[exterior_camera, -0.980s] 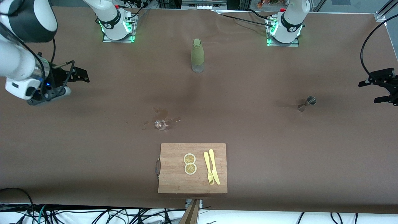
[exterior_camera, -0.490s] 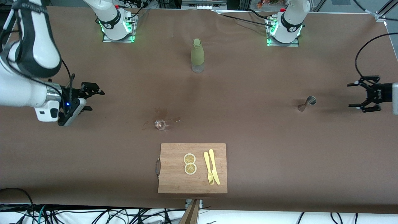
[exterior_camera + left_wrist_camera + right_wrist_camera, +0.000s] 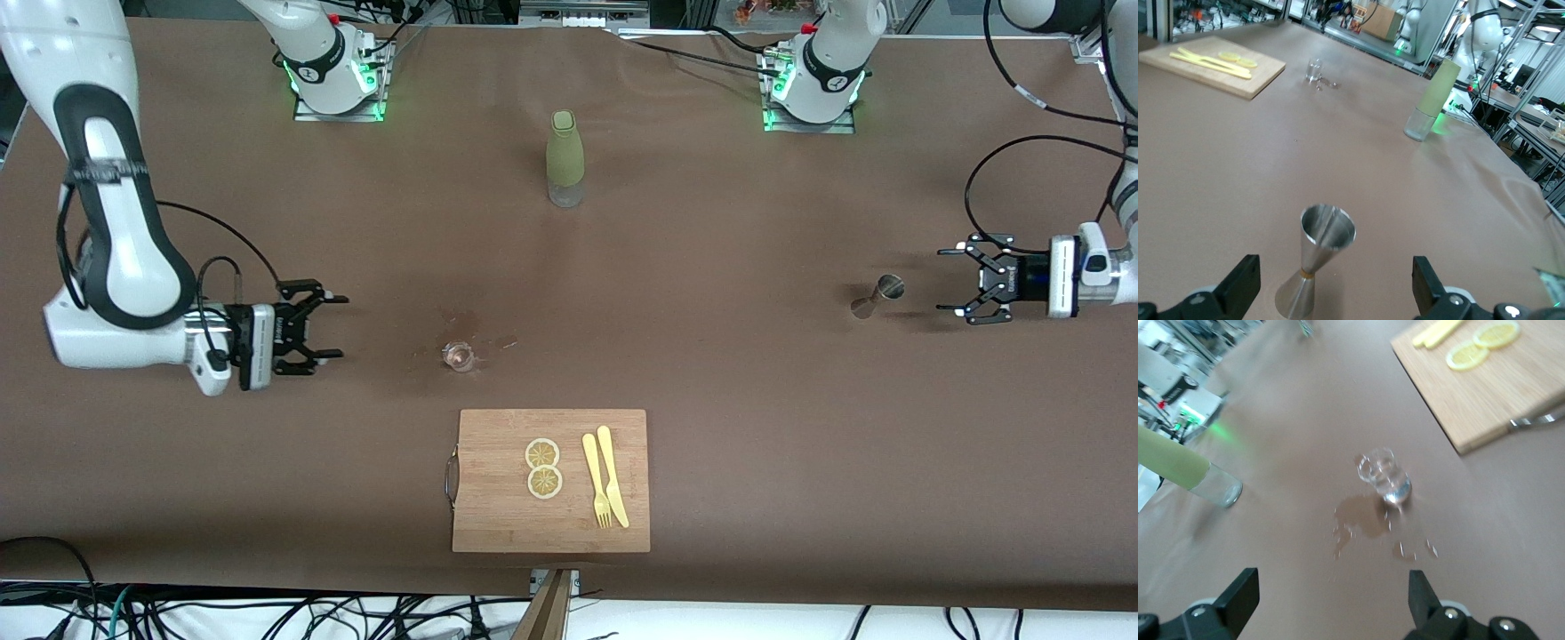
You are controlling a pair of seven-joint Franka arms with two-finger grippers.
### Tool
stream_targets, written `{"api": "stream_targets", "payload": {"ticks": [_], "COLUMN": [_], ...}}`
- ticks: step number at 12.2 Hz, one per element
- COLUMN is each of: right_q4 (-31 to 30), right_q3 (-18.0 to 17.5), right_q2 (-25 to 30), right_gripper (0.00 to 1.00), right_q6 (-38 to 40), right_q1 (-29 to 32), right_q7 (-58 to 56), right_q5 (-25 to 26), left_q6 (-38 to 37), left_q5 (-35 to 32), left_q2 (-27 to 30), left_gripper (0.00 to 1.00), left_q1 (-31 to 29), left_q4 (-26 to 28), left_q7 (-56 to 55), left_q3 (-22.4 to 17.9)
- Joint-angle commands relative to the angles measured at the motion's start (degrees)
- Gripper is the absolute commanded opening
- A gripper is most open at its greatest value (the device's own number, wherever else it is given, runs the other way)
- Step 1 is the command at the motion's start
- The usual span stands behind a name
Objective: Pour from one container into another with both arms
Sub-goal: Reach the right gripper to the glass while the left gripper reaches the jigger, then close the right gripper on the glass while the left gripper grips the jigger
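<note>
I will next grab the silver jigger by its narrow middle [image 3: 1307,273] with my left gripper, to pour between the containers.
The tiny clear glass cup [image 3: 459,356] [image 3: 1385,477] stands on the brown table beside a wet stain [image 3: 462,320], a little farther from the front camera than the cutting board. My right gripper [image 3: 333,326] [image 3: 1331,613] is open, low over the table toward the right arm's end, with a clear gap between it and the cup. The silver hourglass jigger [image 3: 878,295] [image 3: 1318,257] stands upright toward the left arm's end. My left gripper [image 3: 951,280] [image 3: 1335,293] is open and higher than the jigger, close beside it, its fingers apart from the metal.
A tall olive-green bottle [image 3: 564,158] stands mid-table nearer the robot bases. A wooden cutting board [image 3: 498,516] with two lemon slices [image 3: 543,468], a yellow fork and a knife [image 3: 606,487] lies near the table's front edge. Spilled drops [image 3: 1365,520] lie by the cup.
Both arms have swung in and lowered: the right gripper came toward the glass cup, the left gripper toward the jigger. Cup, jigger and bottle have not moved.
</note>
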State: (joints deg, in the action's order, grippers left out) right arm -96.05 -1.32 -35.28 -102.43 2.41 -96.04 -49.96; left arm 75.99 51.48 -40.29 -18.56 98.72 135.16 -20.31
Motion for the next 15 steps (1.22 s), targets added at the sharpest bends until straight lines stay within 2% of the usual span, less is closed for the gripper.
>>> {"api": "stream_targets", "payload": {"ticks": [1,5,7,10,15], "right_q4": [2.1,4.7,5.3,8.6,11.8], "right_q3": [-0.9,-0.9,-0.9,-0.9,-0.9], "right_q2": [-6.2,-15.1,-17.4,-22.4,-24.7], "right_gripper": [0.99,0.99,0.99,0.99,0.99], "right_q6": [-0.9,-0.7,-1.1,-0.5,-0.5], "right_q1": [-0.5,-3.1,-5.0,-6.3,-8.4], "right_q7": [-16.0,-34.5,-38.9,-40.9,-41.5], "right_q5": [-9.2,-23.1,-27.5,-29.0,-30.1], "left_q6": [-0.9,-1.2,-1.0,-0.9,-0.9], "left_q5": [3.2,7.9,9.6,11.0,12.9], "left_q2": [-3.6,-9.7,-10.8,-12.0,-13.2], "left_gripper": [1.0,1.0,1.0,1.0,0.99], "left_q1": [-0.6,0.1,0.5,1.8,3.4], "left_q4": [0.4,1.2,1.2,1.1,1.2], "left_q7": [12.6,24.0,25.4,26.0,25.9], "left_q3": [-0.7,-0.7,-0.7,-0.3,0.1]}}
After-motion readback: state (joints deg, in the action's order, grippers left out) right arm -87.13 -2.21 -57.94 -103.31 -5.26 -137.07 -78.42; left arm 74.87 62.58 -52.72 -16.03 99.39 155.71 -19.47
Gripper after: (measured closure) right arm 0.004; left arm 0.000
